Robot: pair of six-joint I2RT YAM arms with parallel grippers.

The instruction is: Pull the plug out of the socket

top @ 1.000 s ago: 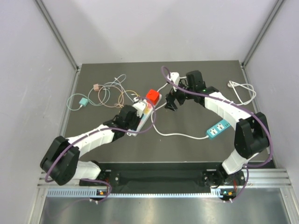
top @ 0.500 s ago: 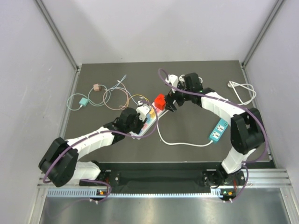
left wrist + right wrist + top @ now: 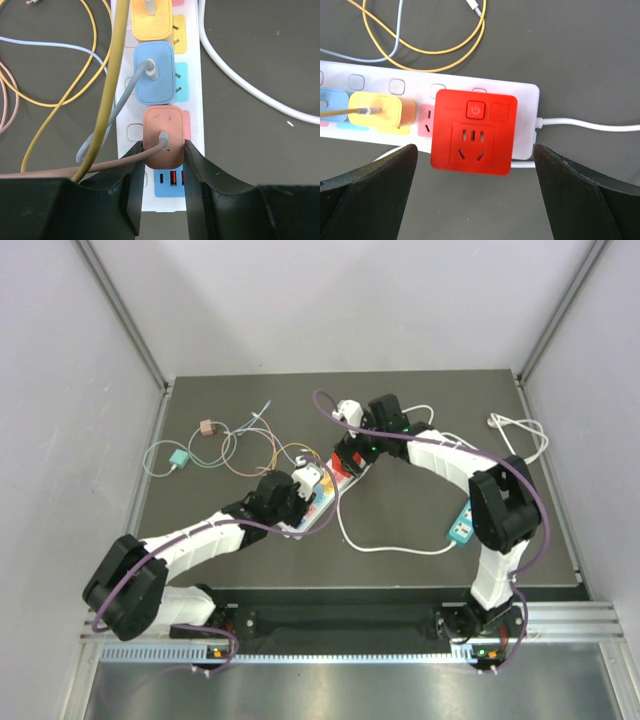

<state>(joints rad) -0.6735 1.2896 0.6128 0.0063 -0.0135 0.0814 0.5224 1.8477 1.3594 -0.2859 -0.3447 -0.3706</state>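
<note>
I should next use my right gripper to grab the red adapter cube (image 3: 342,462) (image 3: 473,131) by its opposite sides, with my fingers along the length of the power strip, and pull it straight off the end socket.
A white power strip (image 3: 196,125) lies under both grippers, and shows in the top view (image 3: 322,508). It holds a salmon plug (image 3: 162,142), a blue plug (image 3: 155,72) and a yellow plug (image 3: 151,20). My left gripper (image 3: 161,200) is shut on the salmon plug, one finger against each side. A red adapter cube (image 3: 473,131) sits in the strip's (image 3: 525,100) end socket. My right gripper (image 3: 475,200) hangs open wide above the red cube without touching it. In the top view it (image 3: 348,455) hides most of the cube.
A second strip with a teal face (image 3: 460,525) lies at the right, joined by a white cable (image 3: 390,545). A coiled white cable (image 3: 520,435) lies at the far right. Loose coloured charging cables (image 3: 220,445) lie at the left.
My right gripper has moved left and now sits over the red cube. The strip end and the teal strip have shifted with the cable. My left gripper stays on the salmon plug.
</note>
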